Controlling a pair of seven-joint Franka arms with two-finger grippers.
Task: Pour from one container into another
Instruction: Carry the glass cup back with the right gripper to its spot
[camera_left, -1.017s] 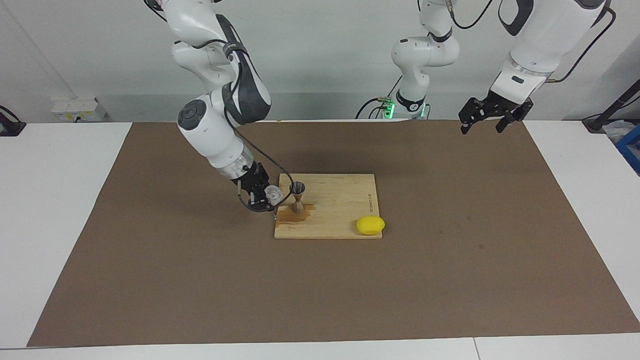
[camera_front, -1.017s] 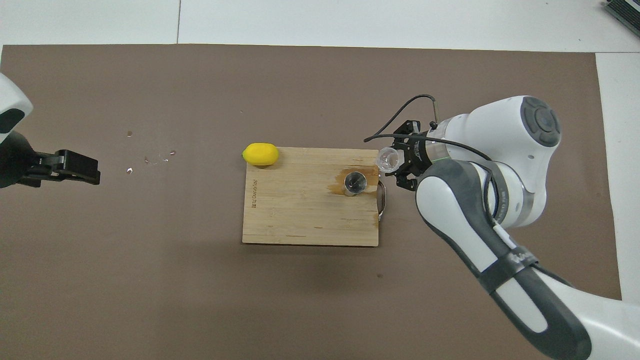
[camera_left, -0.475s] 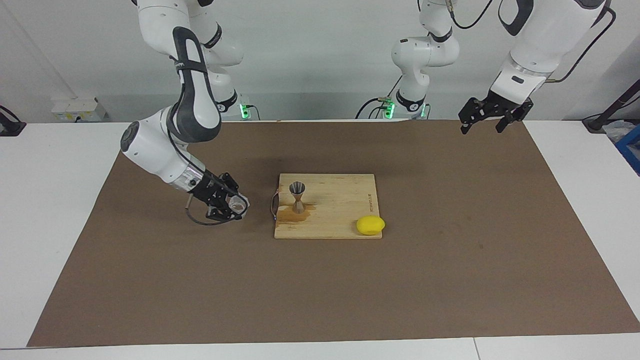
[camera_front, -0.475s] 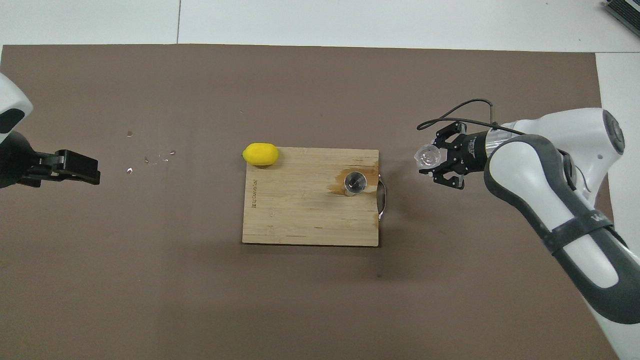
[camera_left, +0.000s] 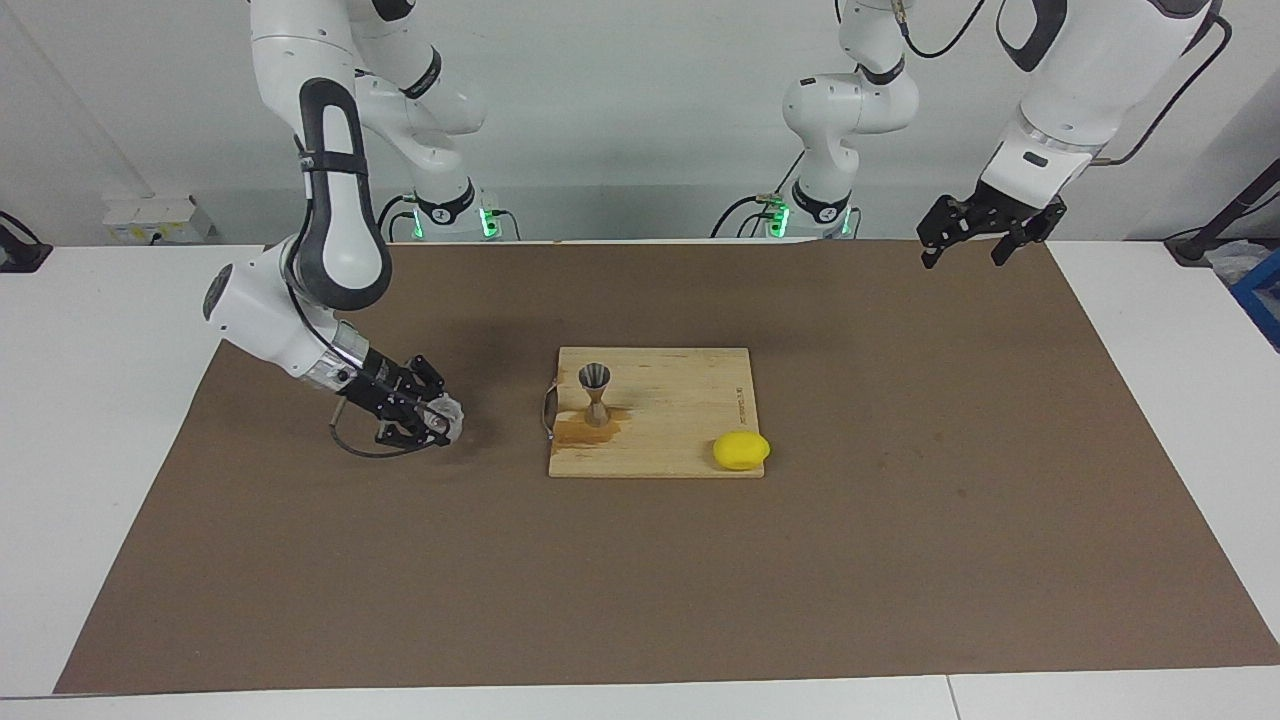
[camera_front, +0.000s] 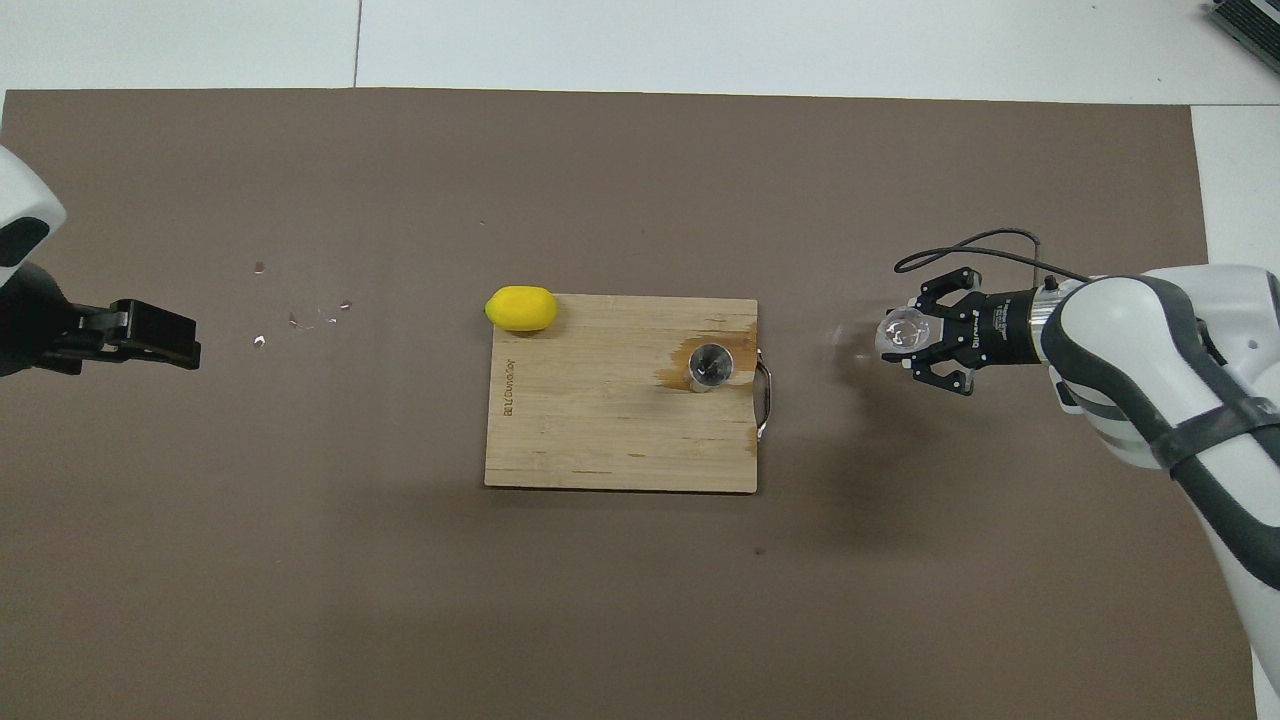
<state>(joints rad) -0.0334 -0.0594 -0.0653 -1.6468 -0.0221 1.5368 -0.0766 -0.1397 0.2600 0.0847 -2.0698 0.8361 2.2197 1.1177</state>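
My right gripper should keep holding the clear glass cup, as the cup is hanging above the brown mat, apart from its shadow. I should move it about 10 cm away from the cutting board and lower it about 5 cm first, then let go of the cup.
The silver hourglass jigger (camera_left: 595, 392) stands upright on the wooden board (camera_left: 690, 400), with a wet stain around its foot; it also shows in the overhead view (camera_front: 711, 365). My right gripper (camera_left: 432, 422) is shut on the small clear glass cup (camera_left: 448, 414), which lies tilted on its side. It is low over the brown mat, off the board toward the right arm's end of the table. Gripper (camera_front: 922, 347) and cup (camera_front: 903, 333) also show in the overhead view. My left gripper (camera_left: 968, 250) waits open and empty, raised over the mat's edge at the left arm's end.
A yellow lemon (camera_left: 741, 450) lies at the board's corner farther from the robots, toward the left arm's end. The board (camera_front: 600, 440) has a metal handle (camera_front: 765, 400) on the edge toward the cup. Small clear specks (camera_front: 300, 320) lie on the mat near the left gripper (camera_front: 160, 337).
My right gripper has carried the tilted cup away from the jigger, off the board toward the right arm's end and lower over the mat. The left arm has not moved.
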